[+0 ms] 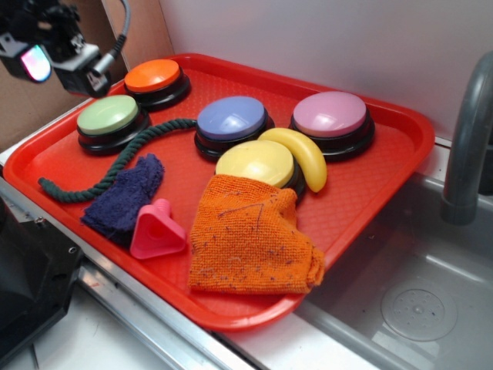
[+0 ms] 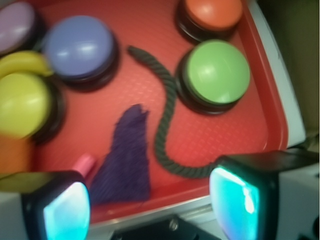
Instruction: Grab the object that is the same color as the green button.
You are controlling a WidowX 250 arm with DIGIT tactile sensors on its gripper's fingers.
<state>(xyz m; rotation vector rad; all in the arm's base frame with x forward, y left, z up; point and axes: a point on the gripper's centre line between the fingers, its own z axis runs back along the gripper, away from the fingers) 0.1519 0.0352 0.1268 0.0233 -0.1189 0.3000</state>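
Note:
The ends of the dark green rope lie far apart across the tray (image 1: 400, 146), so my gripper should grab the rope near its middle (image 1: 125, 157) next.
A dark green twisted rope (image 1: 115, 166) (image 2: 165, 125) curves across the left part of the red tray (image 1: 400, 146), from beside the blue button to the tray's left rim. It passes just in front of the pale green domed button (image 1: 112, 117) (image 2: 217, 72). My gripper (image 1: 46, 50) (image 2: 150, 205) hangs high above the tray's far left corner, well clear of the rope. Its two pads (image 2: 235, 197) stand wide apart with nothing between them, so it is open.
Orange (image 1: 154, 77), blue (image 1: 231, 119), pink (image 1: 331, 116) and yellow (image 1: 256, 163) buttons sit on the tray with a banana (image 1: 304, 158). A dark blue cloth (image 1: 127, 196), a pink cone (image 1: 158, 227) and an orange cloth (image 1: 250, 235) lie nearer. A sink (image 1: 416, 301) is right.

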